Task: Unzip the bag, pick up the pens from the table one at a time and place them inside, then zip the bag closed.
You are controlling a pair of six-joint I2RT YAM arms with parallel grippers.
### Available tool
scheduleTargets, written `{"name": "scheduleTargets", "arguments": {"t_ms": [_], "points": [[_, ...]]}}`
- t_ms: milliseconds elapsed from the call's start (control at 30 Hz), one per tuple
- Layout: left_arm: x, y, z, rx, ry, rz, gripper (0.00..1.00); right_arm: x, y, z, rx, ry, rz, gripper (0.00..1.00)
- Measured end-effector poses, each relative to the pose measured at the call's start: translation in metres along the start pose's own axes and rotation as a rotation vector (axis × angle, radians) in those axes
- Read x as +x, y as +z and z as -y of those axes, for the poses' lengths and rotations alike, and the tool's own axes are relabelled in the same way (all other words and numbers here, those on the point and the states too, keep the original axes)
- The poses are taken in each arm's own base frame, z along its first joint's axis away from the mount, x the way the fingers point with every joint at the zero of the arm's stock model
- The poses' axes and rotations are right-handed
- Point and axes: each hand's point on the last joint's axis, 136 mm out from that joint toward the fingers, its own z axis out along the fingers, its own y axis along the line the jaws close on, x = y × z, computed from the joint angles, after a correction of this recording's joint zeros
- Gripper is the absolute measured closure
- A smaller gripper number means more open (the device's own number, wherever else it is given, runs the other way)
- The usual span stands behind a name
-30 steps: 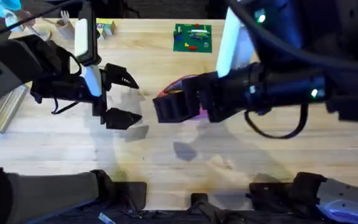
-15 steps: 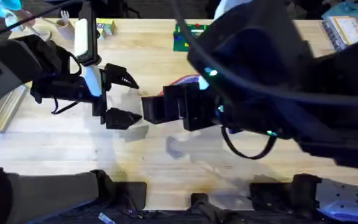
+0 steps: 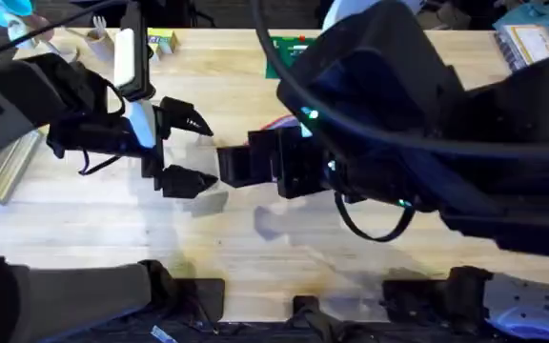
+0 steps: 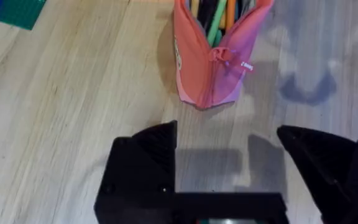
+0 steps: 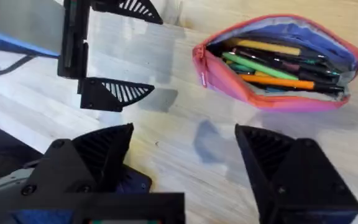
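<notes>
Loose pens fill the bag's opening, so my left gripper will next grab the bag by its closed end at the zipper pull (image 4: 219, 55).
The pink bag (image 5: 278, 62) lies on the light-wood table (image 5: 166, 124) with its zipper open and purple lining showing. Several pens (image 5: 272, 65) lie inside it, among them an orange one (image 5: 284, 81) and a green one. My right gripper (image 5: 185, 155) hovers open above the table just short of the bag. My left gripper (image 4: 229, 155) is open and empty, facing one end of the bag (image 4: 213, 56) and its zipper pull (image 4: 219, 55). From overhead, the left gripper (image 3: 191, 151) stands left of centre, and the right gripper (image 3: 232, 164) and its arm cover most of the bag (image 3: 279, 122).
A small green board (image 3: 289, 52) with coloured pieces sits at the back of the table, partly behind the right arm. A metal rail (image 3: 8, 171) lies along the left edge. Small boxes (image 3: 160, 41) stand at the back left.
The right arm has swung leftward and lowered its gripper slightly, now covering most of the bag from overhead. The left arm has stayed put.
</notes>
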Motion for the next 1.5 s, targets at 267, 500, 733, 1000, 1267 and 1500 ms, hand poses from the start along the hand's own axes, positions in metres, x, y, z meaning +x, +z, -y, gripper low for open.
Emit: {"name": "scheduleTargets", "arguments": {"t_ms": [267,500,733,1000,1267,1500], "points": [[0.000,0.000,0.000,0.000,0.000,0.000,0.007,-0.003,0.012,-0.008,-0.011,0.005,0.009,0.004],[0.000,0.000,0.000,0.000,0.000,0.000,0.007,0.005,0.042,-0.010,0.026,-0.007,-0.024,0.004],[0.000,0.000,0.000,0.000,0.000,0.000,0.007,0.009,0.061,-0.013,0.039,-0.011,-0.036,0.003],[0.000,0.000,0.000,0.000,0.000,0.000,0.008,0.015,0.082,-0.014,0.058,-0.017,-0.052,0.004],[0.000,0.000,0.000,0.000,0.000,0.000,0.006,0.021,0.104,-0.014,0.077,-0.022,-0.063,0.003],[0.000,0.000,0.000,0.000,0.000,0.000,0.007,0.019,0.118,-0.009,0.103,-0.003,-0.052,0.004]]}}
